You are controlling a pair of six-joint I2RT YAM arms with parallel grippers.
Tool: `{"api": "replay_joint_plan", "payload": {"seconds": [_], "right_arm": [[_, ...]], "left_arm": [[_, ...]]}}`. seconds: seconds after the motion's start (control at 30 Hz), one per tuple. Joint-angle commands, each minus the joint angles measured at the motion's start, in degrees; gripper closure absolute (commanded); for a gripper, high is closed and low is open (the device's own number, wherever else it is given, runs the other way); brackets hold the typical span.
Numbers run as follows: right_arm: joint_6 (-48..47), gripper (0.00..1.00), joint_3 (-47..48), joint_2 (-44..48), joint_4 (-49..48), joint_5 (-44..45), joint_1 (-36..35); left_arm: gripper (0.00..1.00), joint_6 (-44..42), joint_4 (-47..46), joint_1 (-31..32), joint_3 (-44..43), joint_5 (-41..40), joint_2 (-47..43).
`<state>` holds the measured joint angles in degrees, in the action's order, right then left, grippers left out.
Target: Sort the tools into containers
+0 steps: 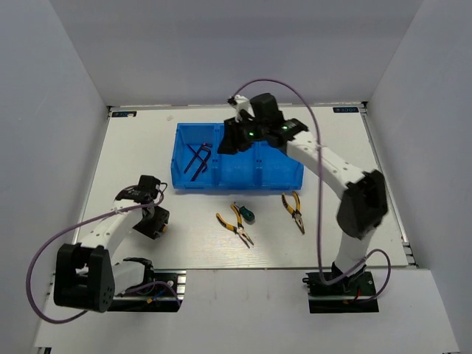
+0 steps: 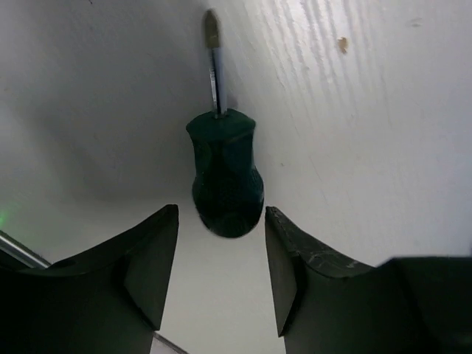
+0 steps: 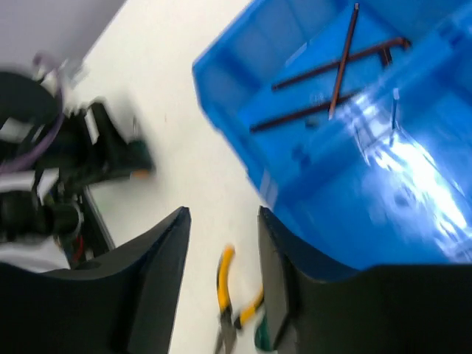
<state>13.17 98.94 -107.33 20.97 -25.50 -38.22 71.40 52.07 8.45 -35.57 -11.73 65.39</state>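
I have my left gripper's fingers open beside the handle's end [image 2: 230, 217], so the green-handled screwdriver [image 2: 225, 177] would stay on the tabletop if I lifted the gripper now.
The blue three-compartment bin [image 1: 280, 171] stands at the table's middle back. Dark hex keys [image 1: 198, 158] lie in its left compartment and also show in the right wrist view [image 3: 332, 74]. My right gripper [image 1: 230, 140] hovers open and empty over the bin [image 3: 346, 199]. My left gripper [image 1: 153, 221] is open and low over the table at the left. A green-handled screwdriver [image 2: 225, 177] with an orange-tinted tip lies just ahead of its fingertips [image 2: 166, 243]. Two yellow-handled pliers [image 1: 234, 227] [image 1: 293, 210] and another green screwdriver [image 1: 245, 214] lie in front of the bin.
White walls enclose the table on three sides. The left arm [image 3: 74, 162] shows in the right wrist view. A purple cable loops from each arm.
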Motion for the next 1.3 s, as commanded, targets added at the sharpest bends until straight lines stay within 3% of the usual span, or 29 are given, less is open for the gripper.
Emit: {"api": "replay_joint_plan", "payload": {"seconds": [0.0,0.13,0.2,0.23,0.27,0.47,0.73,0.87,0.93,0.97,1.07,1.2,1.27], "right_arm": [[-8.7,0.50,-9.0,10.7,4.6,-5.3,2.0],[-22.4,0.45,-15.3,16.8,14.8,-4.4,2.4],[-28.3,0.45,-19.3,19.4,17.1,-2.3,2.6],[-29.0,0.45,-22.0,20.8,18.5,-1.1,2.5],[-29.3,0.45,-24.8,22.6,18.8,-0.4,2.8],[-31.8,0.50,-35.6,28.7,17.5,-0.4,2.7],[-32.1,0.52,-35.7,27.2,18.0,0.7,2.6],[-32.2,0.56,-35.7,25.3,18.1,3.2,2.6],[-32.0,0.58,-35.2,24.6,18.1,4.9,2.6],[-31.8,0.58,-35.0,23.9,17.8,5.5,2.6],[-31.6,0.67,-35.0,23.5,17.5,7.3,2.7],[-30.0,0.84,-35.1,22.5,16.3,9.1,2.8],[-28.8,0.84,-35.0,22.4,16.5,9.7,3.0]], "left_arm": [[0.39,0.9,-4.4,0.3,1.6,-1.7,3.9],[0.41,0.9,-7.2,0.3,1.6,-2.9,6.8],[0.49,0.9,-7.7,0.3,1.0,-2.9,8.6],[0.54,0.9,-7.7,0.3,0.4,-2.9,8.6],[0.67,0.4,-7.7,0.3,-0.1,-2.9,9.1],[1.00,-7.4,-8.9,0.3,-2.2,-1.6,4.8],[1.00,-20.0,-9.4,2.0,-9.7,4.9,-1.6],[1.00,-34.8,-23.1,4.1,-15.3,21.1,-1.2],[1.00,-39.0,-28.7,4.8,-17.6,27.5,2.2],[1.00,-40.8,-33.2,5.5,-20.1,34.9,3.9],[1.00,-43.6,-44.3,7.4,-24.3,45.9,12.7],[1.00,-45.3,-47.8,11.4,-33.8,47.9,24.7],[1.00,-46.2,-46.2,12.7,-38.9,46.8,28.8]]}}
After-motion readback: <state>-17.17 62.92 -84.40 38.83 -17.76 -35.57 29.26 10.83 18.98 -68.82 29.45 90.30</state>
